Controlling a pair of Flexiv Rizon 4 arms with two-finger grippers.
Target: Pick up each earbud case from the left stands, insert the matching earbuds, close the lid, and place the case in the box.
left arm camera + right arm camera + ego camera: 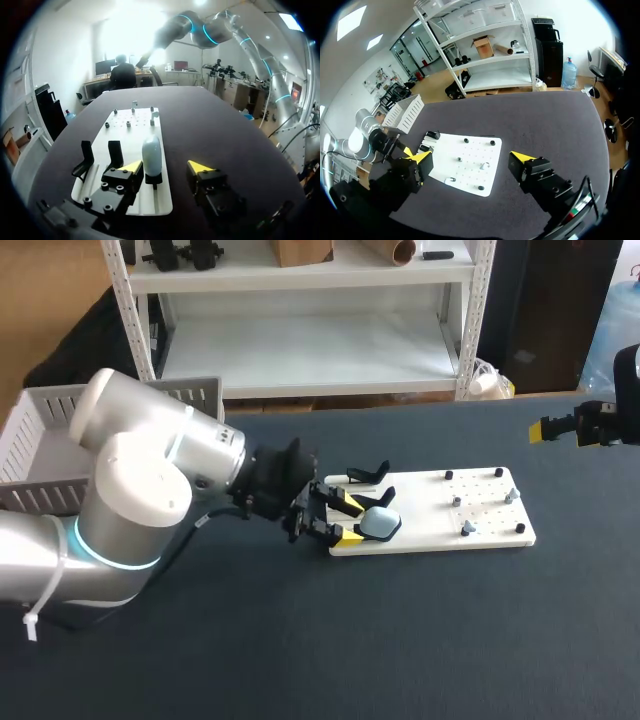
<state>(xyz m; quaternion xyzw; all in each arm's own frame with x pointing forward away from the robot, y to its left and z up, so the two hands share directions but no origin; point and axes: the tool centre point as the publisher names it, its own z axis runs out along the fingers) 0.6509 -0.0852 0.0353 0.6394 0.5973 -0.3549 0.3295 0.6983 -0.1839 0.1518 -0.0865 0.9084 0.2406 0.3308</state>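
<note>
The lid of the pale blue earbud case needs to stay free so the matching earbuds can go in. My left gripper will next grab the case by its body (379,524) (152,163).
A pale blue earbud case (380,524) stands on the nearest stand at the left end of the white board (480,530). My left gripper (350,519) is open at that end of the board. In the left wrist view the case (151,157) rests against one yellow fingertip (131,166), while the other fingertip (201,166) stands clear of it. Two black stands (368,475) beside it are empty. Small earbuds (510,495) sit on pegs at the board's right end. My right gripper (565,430) hangs open at the far right, above the table, with nothing in it (470,157).
A white slatted box (40,430) stands at the table's back left, behind my left arm. The dark table top (400,640) stretches in front of the board. In the right wrist view the board (470,165) lies ahead of the fingers, with the box (402,111) beyond it.
</note>
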